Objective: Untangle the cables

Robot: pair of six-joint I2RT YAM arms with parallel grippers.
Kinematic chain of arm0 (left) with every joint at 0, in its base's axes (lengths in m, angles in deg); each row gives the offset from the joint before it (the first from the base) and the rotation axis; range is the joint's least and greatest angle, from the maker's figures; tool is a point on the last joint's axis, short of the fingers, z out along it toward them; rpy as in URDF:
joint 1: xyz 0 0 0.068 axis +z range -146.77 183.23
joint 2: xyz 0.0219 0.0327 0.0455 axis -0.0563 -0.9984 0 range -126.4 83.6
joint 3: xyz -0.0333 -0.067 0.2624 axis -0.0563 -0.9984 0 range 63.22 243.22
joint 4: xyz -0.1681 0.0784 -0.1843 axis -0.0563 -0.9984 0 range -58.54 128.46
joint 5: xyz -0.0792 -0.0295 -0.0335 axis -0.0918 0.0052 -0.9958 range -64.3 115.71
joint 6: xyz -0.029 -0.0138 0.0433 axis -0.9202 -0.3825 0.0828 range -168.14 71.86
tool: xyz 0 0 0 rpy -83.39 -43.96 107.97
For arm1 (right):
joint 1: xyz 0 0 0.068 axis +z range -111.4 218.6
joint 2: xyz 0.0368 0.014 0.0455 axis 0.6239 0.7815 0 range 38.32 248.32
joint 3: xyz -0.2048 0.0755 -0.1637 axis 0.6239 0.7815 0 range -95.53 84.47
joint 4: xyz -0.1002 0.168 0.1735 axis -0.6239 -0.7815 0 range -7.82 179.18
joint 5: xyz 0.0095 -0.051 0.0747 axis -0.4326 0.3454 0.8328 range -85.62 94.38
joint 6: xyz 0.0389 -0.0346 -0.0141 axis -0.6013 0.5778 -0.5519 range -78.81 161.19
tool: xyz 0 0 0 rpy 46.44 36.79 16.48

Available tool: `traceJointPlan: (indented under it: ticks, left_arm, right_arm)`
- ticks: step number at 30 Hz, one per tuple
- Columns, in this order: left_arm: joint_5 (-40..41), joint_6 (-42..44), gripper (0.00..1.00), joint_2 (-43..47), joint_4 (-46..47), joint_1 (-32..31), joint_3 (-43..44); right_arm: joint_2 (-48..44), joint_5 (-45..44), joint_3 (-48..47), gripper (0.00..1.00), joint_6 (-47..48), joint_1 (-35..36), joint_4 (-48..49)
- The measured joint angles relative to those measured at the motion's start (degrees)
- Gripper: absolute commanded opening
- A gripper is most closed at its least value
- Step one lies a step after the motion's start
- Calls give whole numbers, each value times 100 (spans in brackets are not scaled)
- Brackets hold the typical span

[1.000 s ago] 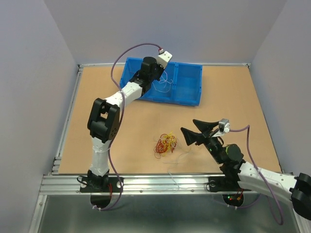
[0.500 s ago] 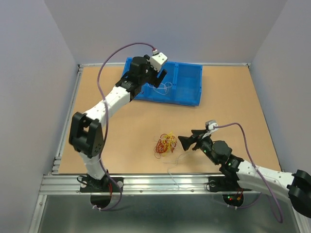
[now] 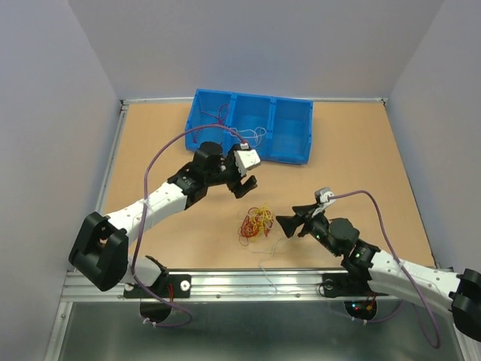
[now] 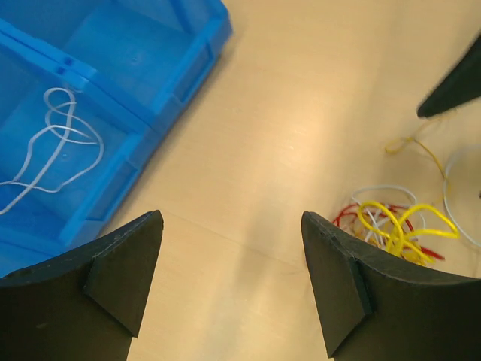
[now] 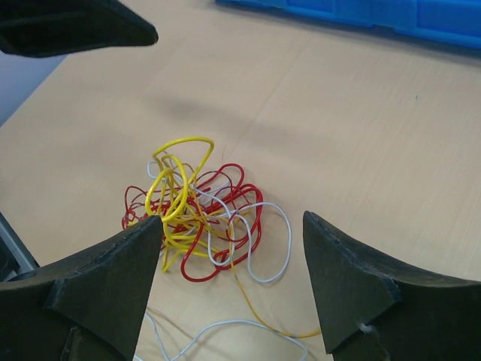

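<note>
The yellow cable's curled loop should be pinched next by my left gripper, to untangle it from the red cables.
The cables lie as a small red, yellow and white tangle on the table, a little in front of its middle. My left gripper hangs open and empty just behind the tangle. In the left wrist view the gripper is over bare wood, with the tangle to its right. My right gripper is open and low, just right of the tangle. The right wrist view shows that gripper with the tangle ahead, between the fingers. One white cable lies loose in the blue bin.
The blue bin with three compartments stands at the back of the table. A thin white strand and a yellow strand trail from the tangle toward the front edge. The table has a metal rail along its near side.
My left gripper opened over the bin, left the white cable there, and swung forward to just behind the tangle. My right gripper dropped lower toward the tangle and narrowed slightly.
</note>
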Motion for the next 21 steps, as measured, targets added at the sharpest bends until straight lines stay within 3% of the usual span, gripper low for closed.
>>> traceJointPlan:
  ticks: [11, 13, 17, 21]
  left_arm:
    - [-1078, 1532, 84, 236, -328, -774, -520]
    - [-1161, 1700, 80, 232, -422, -780, -525]
    - [-1139, 1893, 63, 142, -553, -820, -507]
    - [-1082, 1965, 58, -221, -662, -911, -439]
  right_arm:
    - [-608, 15, 0, 80, -2, 2, -31]
    - [-741, 15, 2, 80, -2, 2, -33]
    - [-984, 15, 2, 80, -4, 2, -35]
    - [-1121, 9, 31, 80, -7, 2, -35]
